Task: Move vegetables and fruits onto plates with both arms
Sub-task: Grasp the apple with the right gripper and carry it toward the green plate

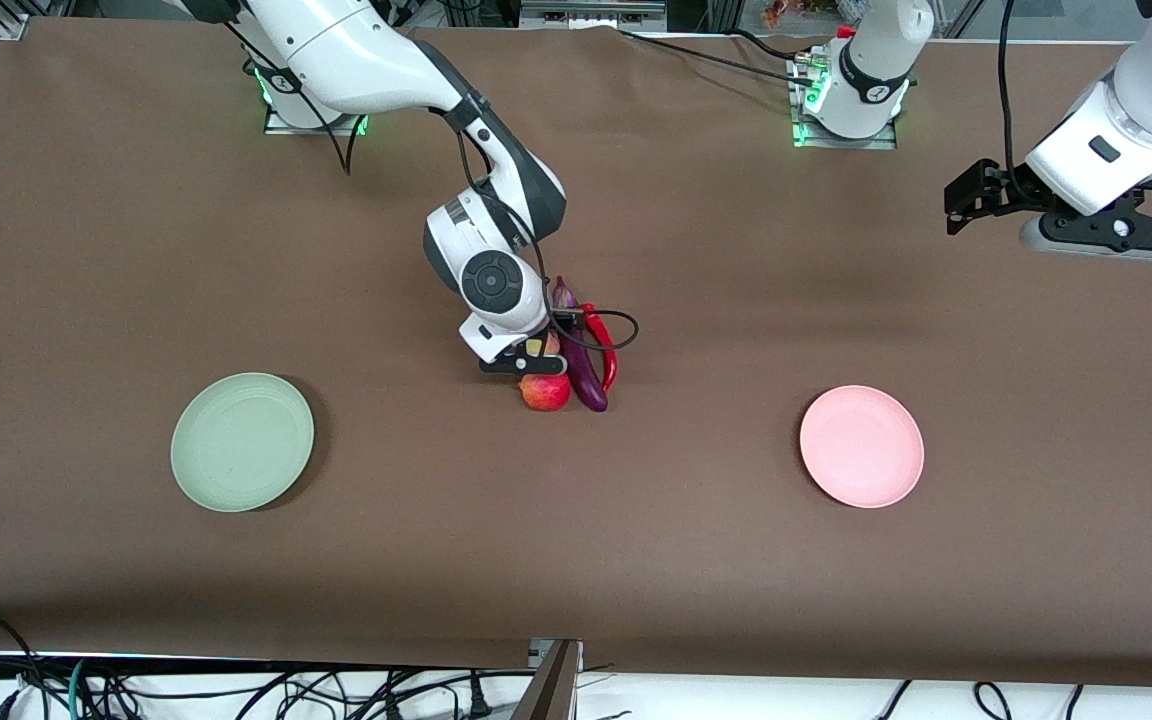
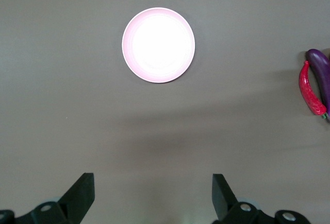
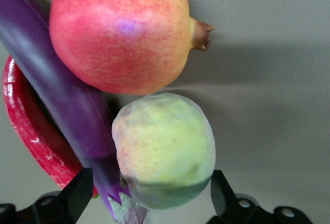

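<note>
My right gripper needs to close on the peach now. Its fingers are level with the peach's sides, and the eggplant's stem end [image 3: 122, 202] is beside the peach.
In the middle of the table the produce lies in one tight cluster: a red fruit [image 1: 545, 392] [image 3: 121, 33], a yellow-green peach [image 3: 164, 149], a purple eggplant [image 1: 583, 365] [image 3: 62, 95] and a red chili [image 1: 606, 350] [image 3: 31, 131]. My right gripper [image 1: 533, 358] [image 3: 149, 195] is low over the cluster and open. Its fingers [image 3: 77, 193] stand either side of the peach and the eggplant's stem end. My left gripper [image 1: 958, 205] [image 2: 152, 193] hangs open and empty, high over the left arm's end of the table. The pink plate [image 1: 861, 446] [image 2: 158, 45] and the mint green plate [image 1: 242, 441] hold nothing.
Brown cloth covers the table. The two arm bases [image 1: 846, 110] stand along the edge farthest from the front camera. Cables and a metal bracket [image 1: 551, 680] lie past the edge nearest that camera.
</note>
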### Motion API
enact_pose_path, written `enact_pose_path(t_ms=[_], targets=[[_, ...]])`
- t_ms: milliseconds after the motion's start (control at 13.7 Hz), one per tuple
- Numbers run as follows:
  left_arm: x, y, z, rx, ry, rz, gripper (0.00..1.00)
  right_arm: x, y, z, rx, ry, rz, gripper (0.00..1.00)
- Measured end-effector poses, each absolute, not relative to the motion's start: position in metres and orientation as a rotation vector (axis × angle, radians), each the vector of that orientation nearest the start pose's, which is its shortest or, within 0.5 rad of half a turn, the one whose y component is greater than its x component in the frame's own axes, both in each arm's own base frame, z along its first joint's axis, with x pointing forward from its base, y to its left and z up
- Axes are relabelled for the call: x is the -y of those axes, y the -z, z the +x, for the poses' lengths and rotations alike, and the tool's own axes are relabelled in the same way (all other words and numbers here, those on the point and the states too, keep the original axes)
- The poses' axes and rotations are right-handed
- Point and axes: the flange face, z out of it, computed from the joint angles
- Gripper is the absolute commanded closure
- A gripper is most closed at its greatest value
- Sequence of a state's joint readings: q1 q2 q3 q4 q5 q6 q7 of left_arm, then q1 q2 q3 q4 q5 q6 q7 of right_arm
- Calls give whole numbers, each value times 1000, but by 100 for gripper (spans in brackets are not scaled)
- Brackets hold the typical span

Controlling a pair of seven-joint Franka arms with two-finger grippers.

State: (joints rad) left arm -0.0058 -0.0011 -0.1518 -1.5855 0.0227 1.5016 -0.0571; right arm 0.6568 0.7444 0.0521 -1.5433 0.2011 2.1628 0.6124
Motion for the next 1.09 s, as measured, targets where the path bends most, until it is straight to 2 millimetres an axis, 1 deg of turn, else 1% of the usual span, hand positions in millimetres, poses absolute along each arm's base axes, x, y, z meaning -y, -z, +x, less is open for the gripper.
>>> enact_pose_path(t_ms=[146,218,291,364,437,509,582,801,873,1019,1092], targets=[[83,-612,540,-155,-124,-3104,0,-454,-201,524,-50,-335,-3046,0],[83,-612,540,-155,-124,-3104,0,-454,-200,524,-49,-334,-3046,4],[83,-612,540,-155,-124,-3104,0,-454,-200,524,-48,-334,-3046,19],[83,-612,540,-154,-124,-3104,0,-454,-200,524,-47,-333,-3046,38],[83,-612,540,-153,-124,-3104,0,-454,-200,524,-46,-333,-3046,55],[82,-612,540,-153,-125,-3104,0,-454,-200,524,-45,-333,-3047,66],[82,-612,540,-153,-126,-3104,0,-454,-200,524,-45,-333,-3047,70],[84,-610,541,-154,-134,-3112,0,-454,-201,524,-45,-329,-3046,70],[85,-605,544,-157,-146,-3114,0,-454,-202,525,-46,-324,-3044,70],[86,-593,553,-162,-165,-3116,0,-456,-213,529,-45,-302,-3036,70],[87,-585,560,-164,-189,-3116,0,-456,-225,532,-45,-289,-3031,70]])
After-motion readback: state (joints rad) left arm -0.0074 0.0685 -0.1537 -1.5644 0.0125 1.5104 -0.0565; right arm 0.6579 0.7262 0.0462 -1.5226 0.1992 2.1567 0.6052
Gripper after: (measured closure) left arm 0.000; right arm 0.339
